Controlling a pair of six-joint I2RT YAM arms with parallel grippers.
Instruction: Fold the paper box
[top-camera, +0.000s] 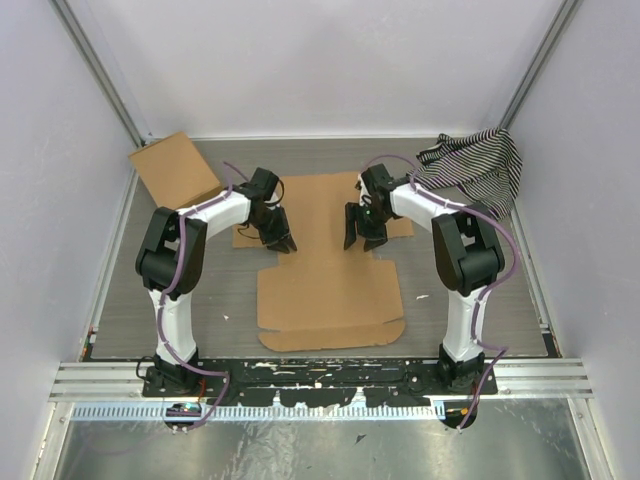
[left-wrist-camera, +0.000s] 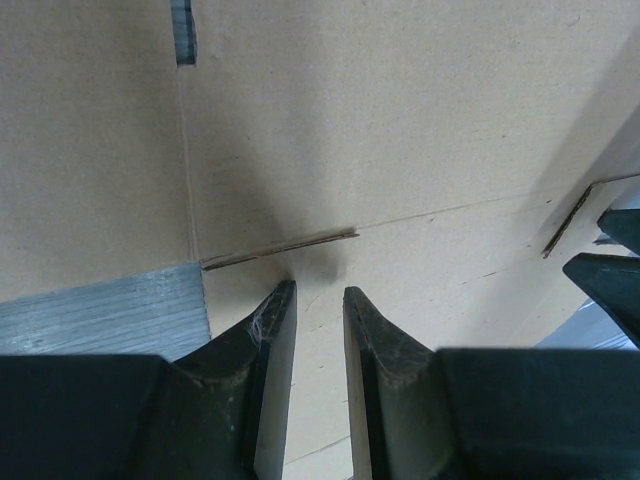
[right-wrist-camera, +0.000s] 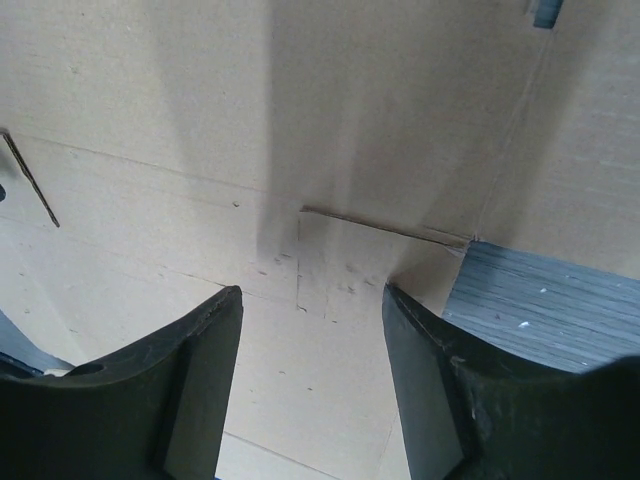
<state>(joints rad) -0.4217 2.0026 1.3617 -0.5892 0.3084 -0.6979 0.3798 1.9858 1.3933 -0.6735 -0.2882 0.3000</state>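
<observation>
I should grab the paper box (top-camera: 330, 290) with my left gripper next, at the far corner beyond its side flap, to fold the back panel of the box upright.
The paper box (top-camera: 330, 290) lies unfolded and flat on the grey table, a brown die-cut sheet with creases and side flaps. My left gripper (top-camera: 283, 243) hangs just over its left middle part, near a side flap cut. In the left wrist view the gripper (left-wrist-camera: 319, 290) has its jaws a narrow gap apart, empty, above the cardboard (left-wrist-camera: 400, 130). My right gripper (top-camera: 358, 238) hangs over the right middle part. In the right wrist view the gripper (right-wrist-camera: 312, 292) is partly open and empty above the cardboard (right-wrist-camera: 200, 100), next to a slit beside the flap.
A smaller plain cardboard rectangle (top-camera: 175, 168) leans at the back left. A black-and-white striped cloth (top-camera: 478, 165) lies at the back right corner. White walls enclose the grey table (top-camera: 130, 290). The right gripper's fingers (left-wrist-camera: 610, 270) show at the left wrist view's right edge.
</observation>
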